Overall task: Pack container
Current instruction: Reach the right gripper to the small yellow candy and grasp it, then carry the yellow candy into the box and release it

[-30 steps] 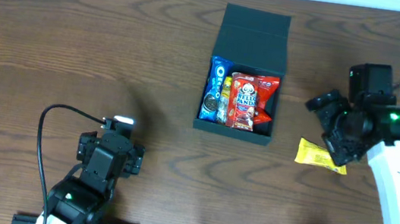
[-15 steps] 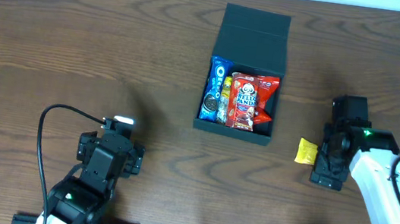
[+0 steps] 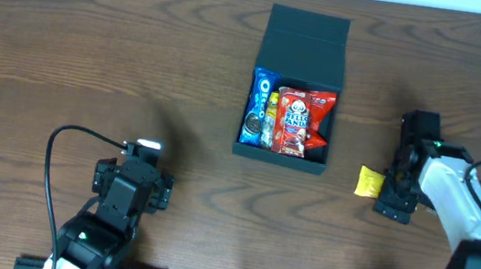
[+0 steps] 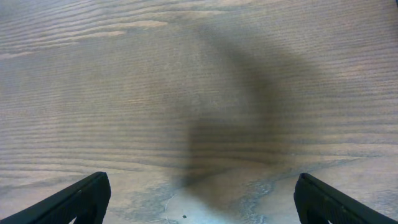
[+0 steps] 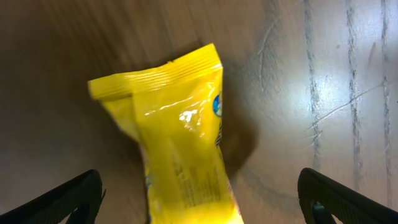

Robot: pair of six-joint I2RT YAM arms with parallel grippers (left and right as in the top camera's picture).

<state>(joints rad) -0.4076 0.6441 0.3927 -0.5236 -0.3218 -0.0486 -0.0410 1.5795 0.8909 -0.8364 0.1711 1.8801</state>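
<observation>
My right gripper grabs the yellow snack packet across its middle (image 3: 380, 186) next, fingers on its long sides, to lay it lengthwise into the container.
The container (image 3: 300, 41), a dark teal-black box with its flap lid open to the far side, stands at the table's middle back. Inside lie a blue Oreo packet (image 3: 258, 107) and a red panda snack packet (image 3: 297, 121). A yellow snack packet (image 3: 368, 181) (image 5: 180, 137) lies on the table right of the box. My right gripper (image 3: 392, 188) (image 5: 199, 202) is open, low over the packet, one finger on each side of it. My left gripper (image 3: 132, 181) (image 4: 199, 199) is open and empty over bare wood at the front left.
A black cable (image 3: 65, 136) loops from the left arm over the front left of the table. The table's far edge runs along the top of the overhead view.
My right gripper has come forward and down onto the yellow packet and now covers most of it from above. The left arm has not moved.
</observation>
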